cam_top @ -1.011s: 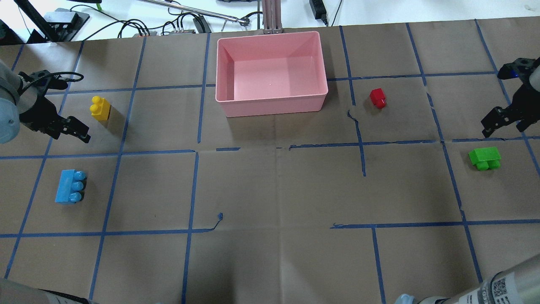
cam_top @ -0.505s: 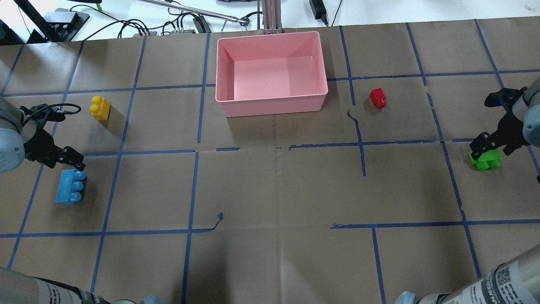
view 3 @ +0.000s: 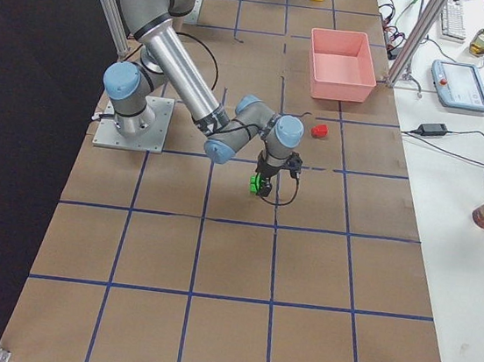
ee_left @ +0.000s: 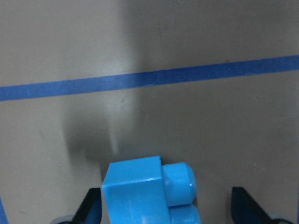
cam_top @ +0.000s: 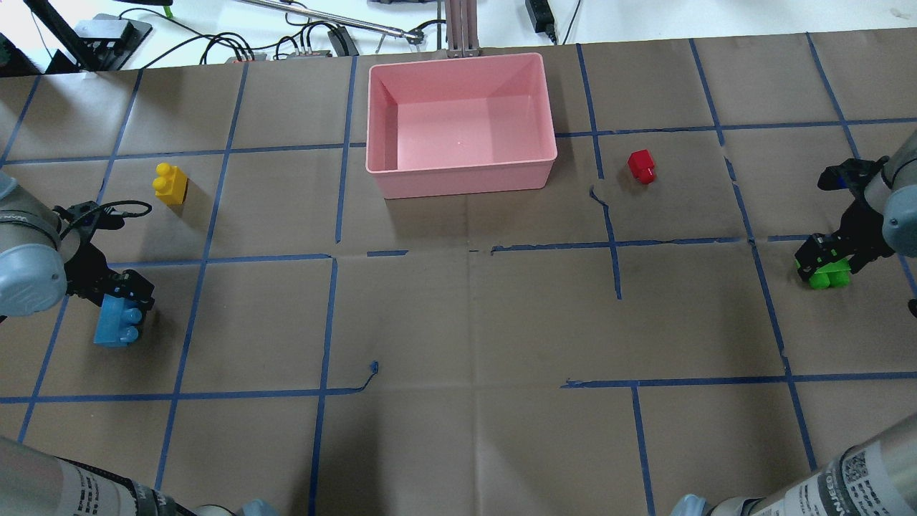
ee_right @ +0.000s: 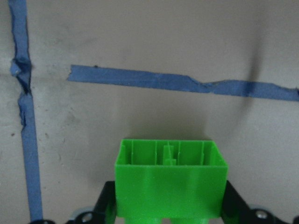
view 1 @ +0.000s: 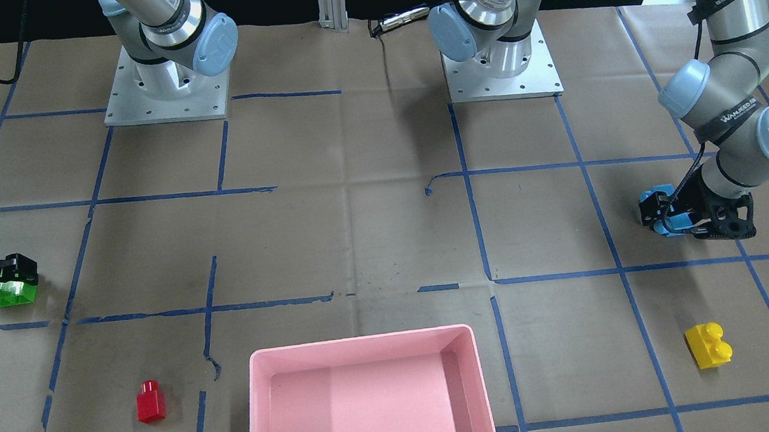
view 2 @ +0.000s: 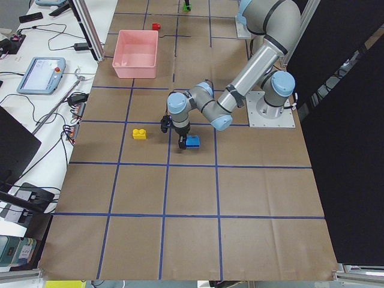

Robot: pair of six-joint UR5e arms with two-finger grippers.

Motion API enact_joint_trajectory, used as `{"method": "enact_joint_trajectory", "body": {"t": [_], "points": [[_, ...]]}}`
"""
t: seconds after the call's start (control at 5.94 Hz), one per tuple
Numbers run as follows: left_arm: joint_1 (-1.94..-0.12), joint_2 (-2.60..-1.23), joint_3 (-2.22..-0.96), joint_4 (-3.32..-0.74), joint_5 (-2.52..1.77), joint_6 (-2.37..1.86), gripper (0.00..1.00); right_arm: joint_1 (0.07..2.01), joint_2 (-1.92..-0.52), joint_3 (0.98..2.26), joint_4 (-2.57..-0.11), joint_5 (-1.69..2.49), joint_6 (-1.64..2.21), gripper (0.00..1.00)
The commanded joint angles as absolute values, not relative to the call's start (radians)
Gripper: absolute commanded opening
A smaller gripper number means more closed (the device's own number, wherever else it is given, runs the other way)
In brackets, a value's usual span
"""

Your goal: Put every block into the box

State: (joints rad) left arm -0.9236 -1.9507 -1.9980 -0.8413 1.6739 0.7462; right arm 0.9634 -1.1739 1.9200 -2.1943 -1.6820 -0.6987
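I need to put the light blue block into the box point(view 1: 370, 404), so my left gripper should grab it by its body point(view 1: 668, 218) next.
My left gripper point(cam_top: 123, 295) is low over the light blue block point(cam_top: 117, 327) at the table's left. In the left wrist view its fingers point(ee_left: 93, 207) stand open on either side of the block point(ee_left: 140, 191), with a gap on one side. My right gripper point(cam_top: 827, 252) is down over the green block point(cam_top: 829, 276) at the right. Its open fingers point(ee_right: 108, 203) sit close beside the block's sides point(ee_right: 170, 186), and the block rests on the paper. The yellow block point(cam_top: 170, 184) and the red block point(cam_top: 642, 166) lie free. The pink box point(cam_top: 466, 179) is empty.
Brown paper with blue tape lines covers the table. The box stands at the far middle edge, with the red block to its right and the yellow block far to its left. Cables and a metal post point(cam_top: 458, 29) lie beyond the far edge.
Both grippers have moved toward the near side and come down, the left from beside the yellow block onto the light blue block, the right onto the green block. No block has moved.
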Motion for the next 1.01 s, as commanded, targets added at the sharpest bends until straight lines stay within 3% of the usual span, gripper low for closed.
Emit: {"method": "enact_joint_trajectory", "body": {"t": [0.0,0.17,0.34,0.51,0.84], "points": [[-0.926,-1.948,-2.0,-0.834,1.693,0.747,0.79,0.963,-1.173,1.921,-2.189,-1.683,-0.698,0.37],[-0.928,-1.938,-1.997,-0.841,1.692,0.749,0.43,0.963,-1.184,1.905,-2.184,-1.683,-0.699,0.32],[-0.93,-1.936,-1.996,-0.842,1.689,0.75,0.15,0.963,-1.195,1.855,-2.175,-1.678,-0.699,0.32],[-0.934,-1.919,-1.99,-0.85,1.681,0.752,0.0,0.972,-1.216,1.751,-2.06,-1.668,-0.692,0.31],[-0.987,-1.89,-1.927,-0.905,1.573,0.747,0.0,1.023,-1.227,1.472,-1.744,-1.617,-0.648,0.31]]}}
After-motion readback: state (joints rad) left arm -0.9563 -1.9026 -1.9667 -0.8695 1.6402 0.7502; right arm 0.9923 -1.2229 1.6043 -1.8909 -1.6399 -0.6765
